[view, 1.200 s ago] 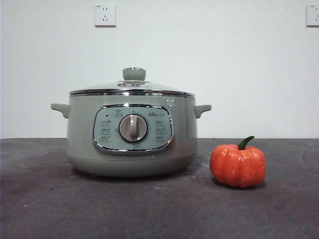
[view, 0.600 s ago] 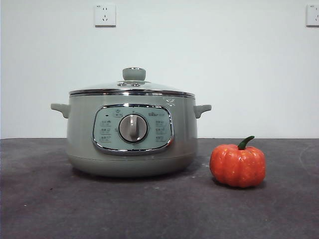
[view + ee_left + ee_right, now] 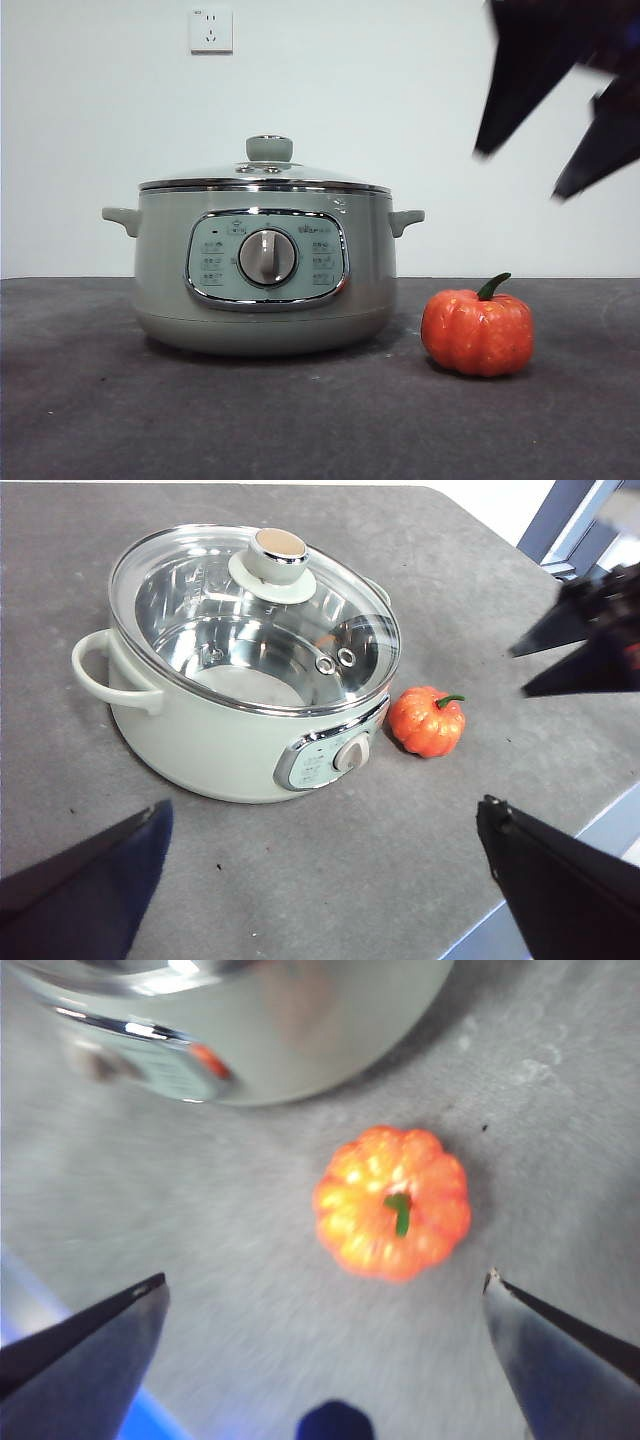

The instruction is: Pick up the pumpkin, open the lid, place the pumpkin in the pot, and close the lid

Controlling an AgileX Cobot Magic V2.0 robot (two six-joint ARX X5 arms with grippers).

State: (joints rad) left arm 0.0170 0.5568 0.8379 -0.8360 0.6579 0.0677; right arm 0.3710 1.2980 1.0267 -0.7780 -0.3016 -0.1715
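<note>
Only a thin, curved stem (image 3: pixel 494 286) sticks up from the pumpkin's top, so my right gripper should next grab the orange pumpkin (image 3: pixel 477 335) by its plump ribbed sides.
The pale green pot (image 3: pixel 160 270) stands on the grey table with the lid (image 3: pixel 262 176) closed on it. Through the lid's glass (image 3: pixel 200 610) the left wrist view shows the bare metal inside of the pot (image 3: pixel 200 745). To the pot's right, a short gap away, the orange pumpkin (image 3: pixel 477 335) sits upright on the table. My right gripper (image 3: pixel 520 175) hangs open high above the pumpkin (image 3: pixel 392 1203), touching nothing; its jaws (image 3: pixel 325 1280) stand wide apart. My left gripper (image 3: pixel 325 805) is open too, held high and back from the pot and the pumpkin (image 3: pixel 426 722).
A white wall with a socket (image 3: pixel 211 30) stands behind the table. The table's edge (image 3: pixel 560 880) runs well away from the pumpkin in the left wrist view. Bare grey tabletop (image 3: pixel 300 420) lies in front of the pot.
The right gripper has come into the front view at the top right, above the pumpkin. The pot, the lid and the pumpkin have not moved.
</note>
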